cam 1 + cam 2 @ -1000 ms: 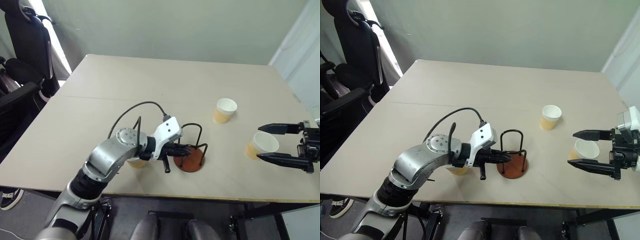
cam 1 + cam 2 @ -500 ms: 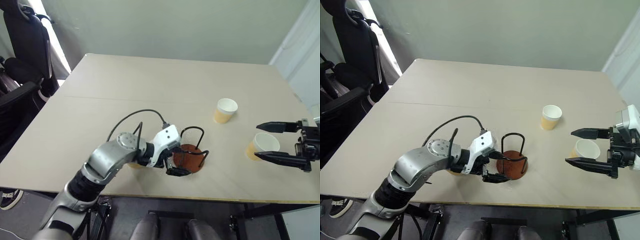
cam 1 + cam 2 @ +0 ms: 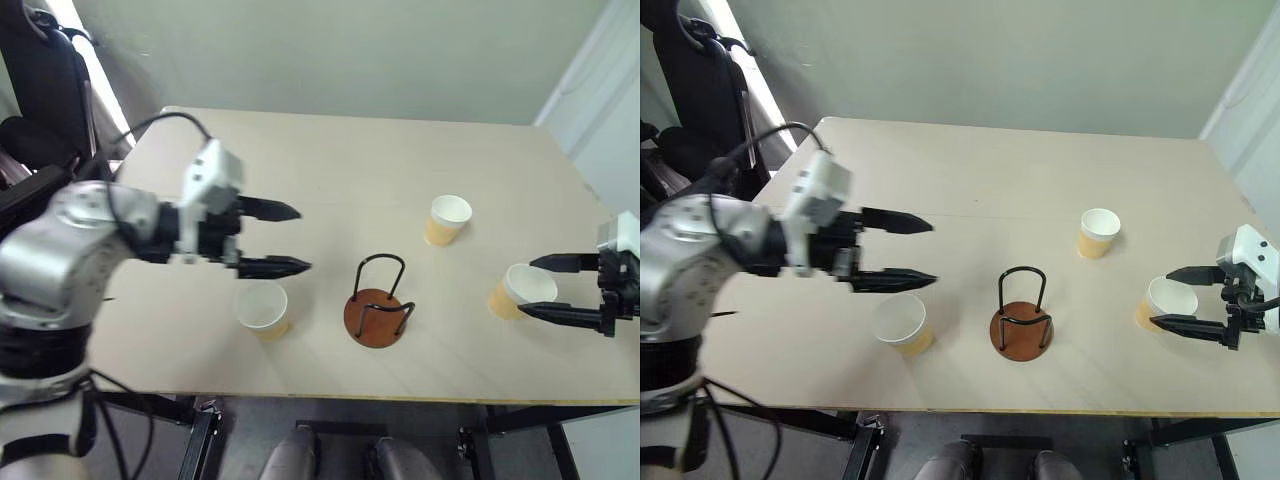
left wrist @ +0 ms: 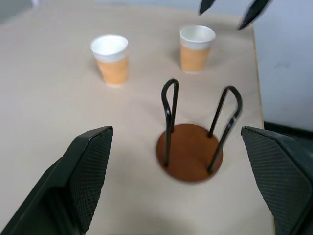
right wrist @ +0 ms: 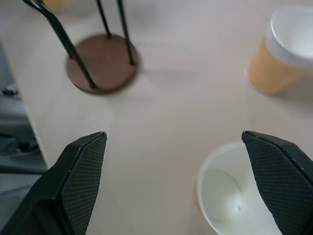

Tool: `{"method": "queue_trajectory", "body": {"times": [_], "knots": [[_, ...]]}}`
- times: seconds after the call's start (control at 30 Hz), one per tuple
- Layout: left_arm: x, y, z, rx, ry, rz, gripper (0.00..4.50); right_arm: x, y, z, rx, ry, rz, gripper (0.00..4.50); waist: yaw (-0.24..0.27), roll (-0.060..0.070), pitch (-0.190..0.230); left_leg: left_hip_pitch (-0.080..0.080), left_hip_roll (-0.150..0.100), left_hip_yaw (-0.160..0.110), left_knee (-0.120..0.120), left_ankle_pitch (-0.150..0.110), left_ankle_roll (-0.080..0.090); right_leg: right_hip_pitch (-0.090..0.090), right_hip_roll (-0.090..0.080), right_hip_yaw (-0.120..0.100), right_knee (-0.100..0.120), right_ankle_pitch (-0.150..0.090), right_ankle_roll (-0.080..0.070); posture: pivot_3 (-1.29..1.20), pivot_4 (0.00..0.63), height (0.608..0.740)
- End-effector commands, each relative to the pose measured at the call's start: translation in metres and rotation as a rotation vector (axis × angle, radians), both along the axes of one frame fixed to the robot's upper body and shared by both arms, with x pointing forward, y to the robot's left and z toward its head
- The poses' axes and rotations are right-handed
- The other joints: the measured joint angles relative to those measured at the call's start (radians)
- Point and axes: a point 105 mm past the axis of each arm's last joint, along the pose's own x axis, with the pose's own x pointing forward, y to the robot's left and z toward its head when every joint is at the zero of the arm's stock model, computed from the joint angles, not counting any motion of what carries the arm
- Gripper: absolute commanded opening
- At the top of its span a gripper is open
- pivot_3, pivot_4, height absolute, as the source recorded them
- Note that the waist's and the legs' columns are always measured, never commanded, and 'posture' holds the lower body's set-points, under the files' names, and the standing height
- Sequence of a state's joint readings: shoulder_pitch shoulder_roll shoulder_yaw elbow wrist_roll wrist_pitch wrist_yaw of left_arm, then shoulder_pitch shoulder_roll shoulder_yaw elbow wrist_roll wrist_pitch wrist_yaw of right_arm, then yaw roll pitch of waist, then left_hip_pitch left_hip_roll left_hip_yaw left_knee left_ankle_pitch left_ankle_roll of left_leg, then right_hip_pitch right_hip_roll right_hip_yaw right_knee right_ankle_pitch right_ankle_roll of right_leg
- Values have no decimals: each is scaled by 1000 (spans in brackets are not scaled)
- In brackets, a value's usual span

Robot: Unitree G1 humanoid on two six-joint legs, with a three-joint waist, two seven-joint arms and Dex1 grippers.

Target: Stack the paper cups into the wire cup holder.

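My right gripper should first lower about 5 cm, with one finger going inside the paper cup and the other staying outside, then close on the cup's side, since its fingers still hang above the cup's opening [image 3: 531, 284] [image 5: 225, 193] and would miss it now.
The wire cup holder [image 3: 378, 318] stands empty near the table's front edge, its black loops upright on the brown disc. One paper cup [image 3: 262, 308] stands upright to its left. My left gripper [image 3: 303, 238] hovers open above and behind that cup, pointing right, with nothing between its fingers. A second paper cup [image 3: 448, 220] stands further back on the right. The third paper cup [image 3: 520, 290] is at the far right, and my right gripper [image 3: 527, 286] is open with its fingers off-centre above that cup [image 5: 234, 196], not closed on it.
The tan table [image 3: 330, 170] stretches back bare behind the cups. A black chair [image 3: 45, 90] stands off the table's left side. A pale wall or cabinet [image 3: 600, 90] borders the right.
My left gripper has opened, then lifted up and swung left away from the holder's base, uncovering the cup beside it. My right gripper has drifted slightly right and lower above its cup.
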State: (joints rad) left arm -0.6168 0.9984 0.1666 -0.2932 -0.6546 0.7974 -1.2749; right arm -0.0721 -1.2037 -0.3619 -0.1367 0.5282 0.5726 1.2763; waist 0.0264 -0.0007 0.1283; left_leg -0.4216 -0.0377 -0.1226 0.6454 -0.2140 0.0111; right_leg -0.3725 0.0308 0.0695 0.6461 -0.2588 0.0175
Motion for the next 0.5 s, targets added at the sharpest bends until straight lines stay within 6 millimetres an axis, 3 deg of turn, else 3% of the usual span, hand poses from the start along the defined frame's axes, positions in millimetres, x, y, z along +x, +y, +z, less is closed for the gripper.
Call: {"method": "queue_trajectory", "body": {"times": [0.03,0.3,0.4,0.5], "knots": [[-19,8,10,-3,-59,-85,4491,6,-4,3,-63,-22,12,4500,1,0,0,-1,0,0,0,0,0,-1,0,0,0,0,0,0,150,740],[-29,16,13,-64,-73,-43,4491,17,-1,-28,-167,66,44,4500,1,0,0,-4,0,0,1,-4,8,-3,0,0,0,1,-1,0,150,740],[-29,18,13,-61,-70,-23,4500,19,-4,-34,-192,83,45,3901,0,1,0,-4,1,0,1,-4,7,-3,0,0,0,1,-2,0,150,740],[-30,18,14,-61,-69,-17,4500,21,-5,-39,-211,89,48,2837,0,1,0,-3,1,0,1,-3,7,-3,0,-1,1,2,-3,0,150,740]]}}
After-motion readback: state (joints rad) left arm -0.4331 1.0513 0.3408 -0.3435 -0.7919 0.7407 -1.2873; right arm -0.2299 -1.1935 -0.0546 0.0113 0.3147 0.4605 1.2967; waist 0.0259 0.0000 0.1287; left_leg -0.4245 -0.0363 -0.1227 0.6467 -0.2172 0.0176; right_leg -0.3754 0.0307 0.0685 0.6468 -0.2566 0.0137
